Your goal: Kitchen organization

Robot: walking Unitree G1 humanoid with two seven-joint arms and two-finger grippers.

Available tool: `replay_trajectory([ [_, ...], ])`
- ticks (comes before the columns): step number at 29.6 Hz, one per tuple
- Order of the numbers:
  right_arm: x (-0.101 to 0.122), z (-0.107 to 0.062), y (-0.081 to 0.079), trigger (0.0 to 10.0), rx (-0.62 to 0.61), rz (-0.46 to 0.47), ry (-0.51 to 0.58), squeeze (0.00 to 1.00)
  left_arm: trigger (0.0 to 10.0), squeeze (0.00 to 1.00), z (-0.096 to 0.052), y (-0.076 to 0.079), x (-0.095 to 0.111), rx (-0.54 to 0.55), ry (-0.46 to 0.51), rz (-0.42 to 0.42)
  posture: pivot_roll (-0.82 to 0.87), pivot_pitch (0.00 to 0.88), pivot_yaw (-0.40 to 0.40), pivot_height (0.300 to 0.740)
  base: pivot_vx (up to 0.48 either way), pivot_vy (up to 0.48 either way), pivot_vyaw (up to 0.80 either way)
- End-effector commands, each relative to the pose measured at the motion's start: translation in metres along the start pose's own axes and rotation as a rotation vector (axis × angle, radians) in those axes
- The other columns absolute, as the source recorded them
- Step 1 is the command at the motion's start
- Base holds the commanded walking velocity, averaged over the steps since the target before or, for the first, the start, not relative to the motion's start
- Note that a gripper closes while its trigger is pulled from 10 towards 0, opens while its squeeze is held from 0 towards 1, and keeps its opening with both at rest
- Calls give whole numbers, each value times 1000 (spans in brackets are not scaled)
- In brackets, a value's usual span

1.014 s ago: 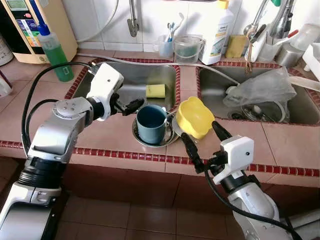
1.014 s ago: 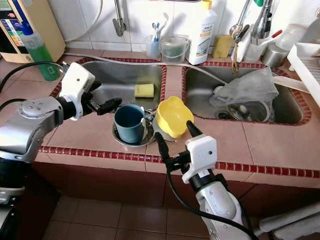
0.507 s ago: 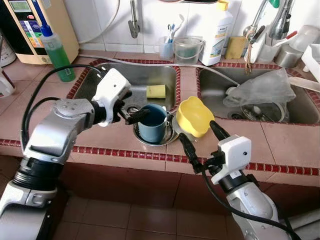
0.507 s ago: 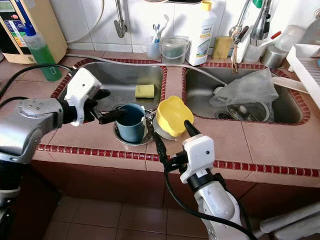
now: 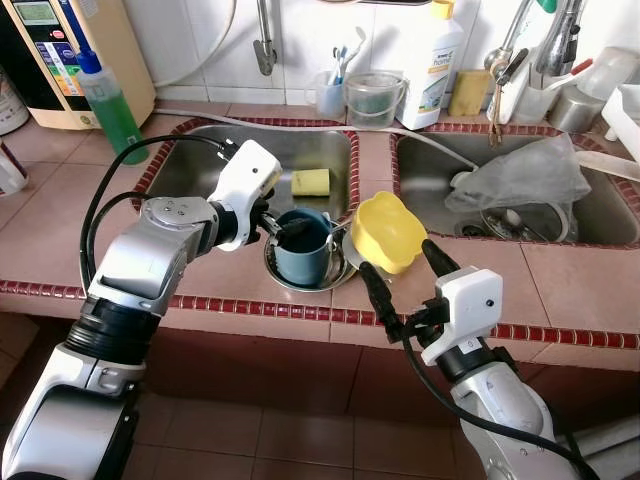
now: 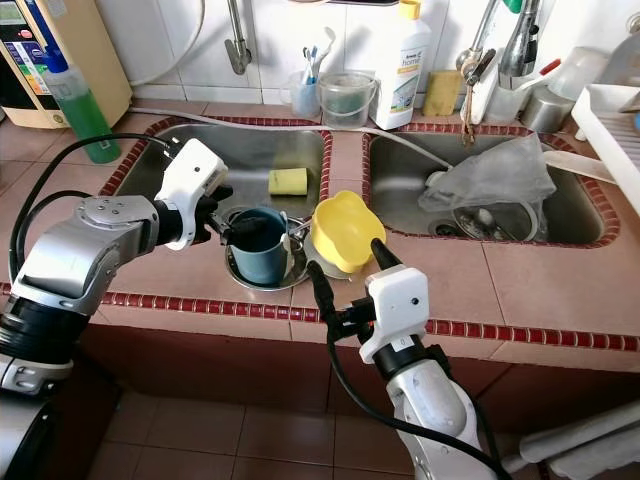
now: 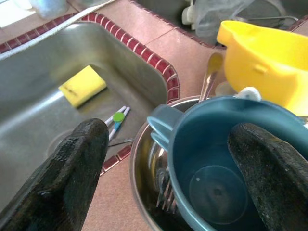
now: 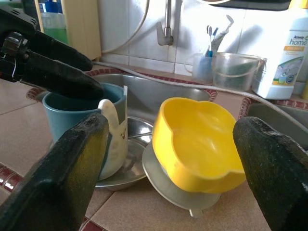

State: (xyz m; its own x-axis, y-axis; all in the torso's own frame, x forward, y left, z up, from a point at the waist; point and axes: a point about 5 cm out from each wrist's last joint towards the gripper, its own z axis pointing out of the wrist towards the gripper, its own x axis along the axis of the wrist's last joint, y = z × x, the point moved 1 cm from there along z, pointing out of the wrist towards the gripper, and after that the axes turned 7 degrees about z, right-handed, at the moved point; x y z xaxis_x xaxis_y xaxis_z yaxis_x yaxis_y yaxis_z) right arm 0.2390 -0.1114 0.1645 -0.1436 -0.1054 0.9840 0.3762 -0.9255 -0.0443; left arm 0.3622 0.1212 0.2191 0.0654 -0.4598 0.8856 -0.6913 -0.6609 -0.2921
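Note:
The cup's round body [image 5: 302, 264] is wider than my open fingers. My left gripper will next grab the cup by its thin rim [image 5: 280, 218] beside the handle.
A blue cup [image 5: 303, 250] stands upright in a shallow steel dish [image 5: 283, 278] on the tiled counter in front of the left sink. My left gripper [image 5: 284, 226] is open at the cup's rim. In the left wrist view its fingers [image 7: 72, 168] are wide apart, with the cup's handle [image 7: 161, 126] and rim between them. A yellow bowl [image 5: 388, 232] leans tilted on a grey base [image 8: 166, 185] just right of the cup. My right gripper [image 5: 402, 275] is open at the counter's front edge, just short of the yellow bowl and holding nothing.
A yellow sponge [image 5: 311, 181] lies in the left sink [image 5: 200, 165]. A crumpled plastic bag [image 5: 525, 175] covers dishes in the right sink. A green bottle [image 5: 112, 105], a white detergent bottle [image 5: 436, 65] and a clear jug [image 5: 372, 97] line the back.
My left gripper has shifted slightly right over the blue cup, and its fingers now straddle the rim. The right arm has barely moved.

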Motion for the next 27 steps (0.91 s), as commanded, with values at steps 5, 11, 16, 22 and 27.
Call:
replay_trajectory([
  [5,7,-1,-1,10000,-15,-2,19,0,10000,0,3,-8,5,30,-51,13,-159,114,77,740,0,0,0],
  [11,8,-1,-1,10000,-22,-1,21,0,10000,0,4,-14,2,50,-117,32,-156,117,82,740,0,0,0],
  [16,7,-2,-3,10000,-25,2,21,0,10000,0,4,-14,-5,46,-162,64,-154,118,85,740,0,0,0],
  [22,7,-2,-3,10000,-28,4,20,0,4941,0,3,-11,-7,21,-179,76,-151,120,87,740,0,0,0],
  [27,7,-1,-3,10000,-30,6,22,0,0,0,3,-9,-6,-7,-182,111,-148,120,90,740,0,0,0],
])
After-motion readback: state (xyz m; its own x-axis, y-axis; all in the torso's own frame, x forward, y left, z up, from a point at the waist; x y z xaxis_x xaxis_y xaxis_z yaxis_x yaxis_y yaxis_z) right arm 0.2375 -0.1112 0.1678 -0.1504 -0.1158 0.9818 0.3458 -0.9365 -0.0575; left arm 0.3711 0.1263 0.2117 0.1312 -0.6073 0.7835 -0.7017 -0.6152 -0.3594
